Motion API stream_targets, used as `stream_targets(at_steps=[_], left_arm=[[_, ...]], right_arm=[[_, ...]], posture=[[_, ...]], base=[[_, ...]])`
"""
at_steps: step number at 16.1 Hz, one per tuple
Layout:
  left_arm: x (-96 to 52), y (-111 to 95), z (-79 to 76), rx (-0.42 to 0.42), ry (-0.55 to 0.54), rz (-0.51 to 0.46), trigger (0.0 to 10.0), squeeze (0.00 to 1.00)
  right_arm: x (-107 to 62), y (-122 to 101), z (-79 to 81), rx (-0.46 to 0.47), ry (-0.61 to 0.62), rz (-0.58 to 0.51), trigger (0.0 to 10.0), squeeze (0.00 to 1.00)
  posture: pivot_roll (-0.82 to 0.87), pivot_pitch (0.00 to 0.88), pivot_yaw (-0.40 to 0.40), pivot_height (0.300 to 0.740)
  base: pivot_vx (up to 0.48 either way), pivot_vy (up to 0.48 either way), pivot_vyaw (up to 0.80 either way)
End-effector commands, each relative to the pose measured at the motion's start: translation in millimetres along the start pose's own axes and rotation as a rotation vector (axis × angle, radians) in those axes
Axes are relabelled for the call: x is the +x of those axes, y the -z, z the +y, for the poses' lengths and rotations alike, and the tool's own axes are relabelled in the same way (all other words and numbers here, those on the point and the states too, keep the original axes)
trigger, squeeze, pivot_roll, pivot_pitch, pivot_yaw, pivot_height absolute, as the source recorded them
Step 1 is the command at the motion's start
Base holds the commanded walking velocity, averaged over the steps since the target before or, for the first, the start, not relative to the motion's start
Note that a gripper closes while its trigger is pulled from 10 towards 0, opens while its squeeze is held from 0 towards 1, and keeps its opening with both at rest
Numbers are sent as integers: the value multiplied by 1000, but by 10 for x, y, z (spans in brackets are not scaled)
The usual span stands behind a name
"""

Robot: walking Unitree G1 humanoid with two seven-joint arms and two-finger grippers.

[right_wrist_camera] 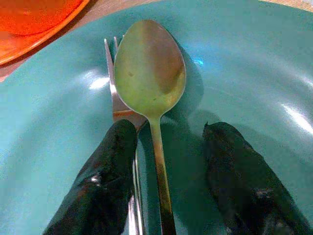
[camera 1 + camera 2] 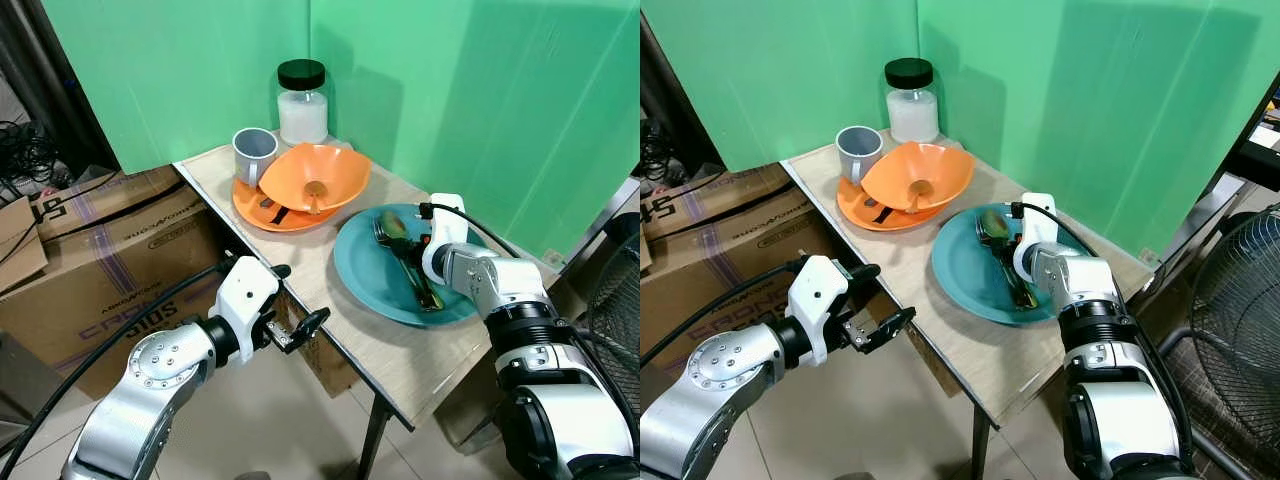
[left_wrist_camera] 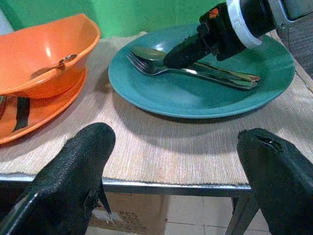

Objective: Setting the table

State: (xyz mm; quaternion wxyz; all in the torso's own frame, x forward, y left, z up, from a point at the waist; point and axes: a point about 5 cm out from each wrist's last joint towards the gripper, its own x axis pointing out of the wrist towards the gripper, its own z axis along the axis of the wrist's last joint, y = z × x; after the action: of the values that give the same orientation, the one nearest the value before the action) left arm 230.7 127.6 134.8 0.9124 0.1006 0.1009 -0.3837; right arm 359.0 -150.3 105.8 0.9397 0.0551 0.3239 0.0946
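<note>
My right gripper picks up the spoon by its slim neck just below the bowl (image 1: 156, 132) next. The spoon's bowl (image 1: 149, 68) is broad and rounded.
A teal plate (image 2: 365, 270) lies on the table's near right part, with a fork (image 1: 113, 93) and a spoon (image 1: 149, 68) side by side on it. My right gripper (image 1: 168, 132) is low over the plate and open. One finger rests over the fork, the other stands beyond the spoon, and the spoon's handle runs between them. My left gripper (image 2: 298, 300) is open and holds nothing. It hangs just off the table's front edge, higher than the tabletop and facing the plate.
An orange bowl (image 2: 315, 175) holding a small spoon leans on an orange plate (image 2: 265, 212) at the back, with a grey mug (image 2: 254, 152) and a black-lidded jar (image 2: 302, 102) beside it. Cardboard boxes (image 2: 110, 250) stand left of the table, a fan (image 2: 615, 300) to the right.
</note>
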Motion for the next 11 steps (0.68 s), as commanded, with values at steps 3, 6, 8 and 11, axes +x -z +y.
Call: stream_targets(at_steps=[3, 6, 8, 11], left_arm=[[6, -5, 8, 9, 14, 11, 10000, 0], [9, -4, 7, 11, 22, 12, 10000, 0], [13, -8, 8, 11, 24, 11, 10000, 0], [23, -18, 18, 15, 23, 6, 10000, 0]], right_arm=[[10, 134, -58, 16, -1, 71, 0, 0], [6, 138, -63, 25, -8, 73, 0, 0], [3, 133, -70, 30, -9, 71, 0, 0], [-6, 116, -77, 32, -13, 65, 0, 0]], posture=[[116, 0, 41, 740], [115, 0, 43, 740], [114, 0, 43, 740], [114, 0, 40, 740]], base=[[0, 0, 0], [0, 0, 0], [0, 0, 0], [0, 0, 0]])
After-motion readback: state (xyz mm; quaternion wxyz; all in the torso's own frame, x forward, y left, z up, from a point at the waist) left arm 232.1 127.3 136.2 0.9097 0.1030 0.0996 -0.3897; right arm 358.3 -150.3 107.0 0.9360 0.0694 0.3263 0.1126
